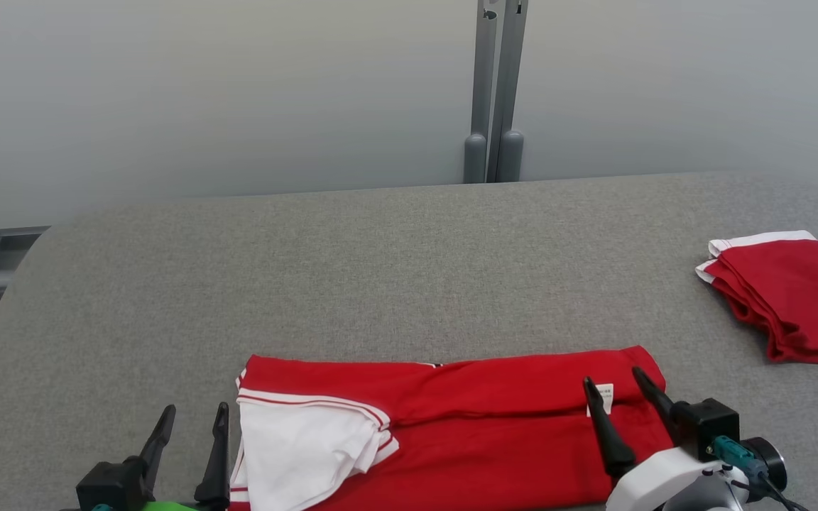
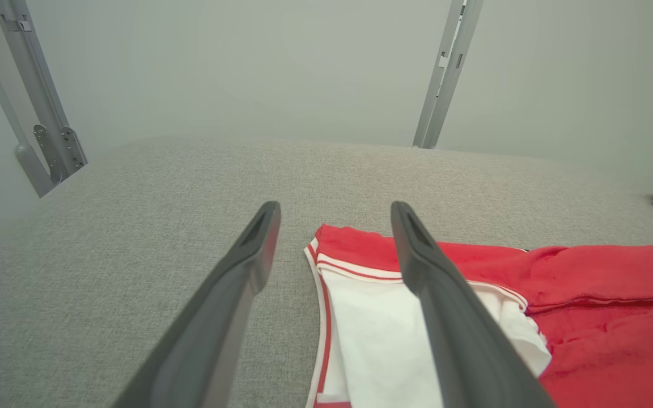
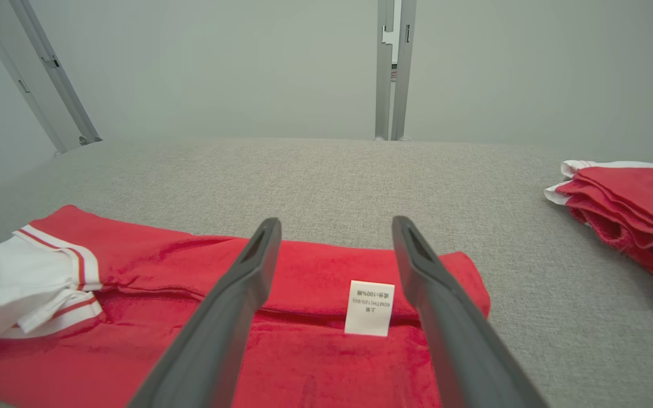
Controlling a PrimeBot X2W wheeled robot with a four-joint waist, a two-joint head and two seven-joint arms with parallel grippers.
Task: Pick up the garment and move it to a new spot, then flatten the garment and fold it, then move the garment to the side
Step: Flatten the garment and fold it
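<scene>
The right end of the red garment point(image 1: 500, 443) needs to be folded over to the left next, before my right gripper moves it aside, as it still lies in a long strip.
The garment point(image 1: 480, 426) is red with white sleeves edged in red stripes. It lies folded lengthwise at the near edge of the grey table point(image 1: 395, 270); its white care label point(image 3: 369, 307) faces up near the right end. My left gripper point(image 1: 192, 415) stands open just left of the garment's white sleeve point(image 2: 377, 340), one finger over its edge in the left wrist view. My right gripper point(image 1: 618, 382) is open above the garment's right end point(image 3: 326, 272), fingers either side of the label. Neither holds anything.
A second red and white garment point(image 1: 785, 294) lies folded at the table's right edge point(image 3: 632, 215). A grey metal post point(image 1: 494, 92) stands behind the table against the pale wall, and another frame point(image 2: 32, 113) stands at the far left.
</scene>
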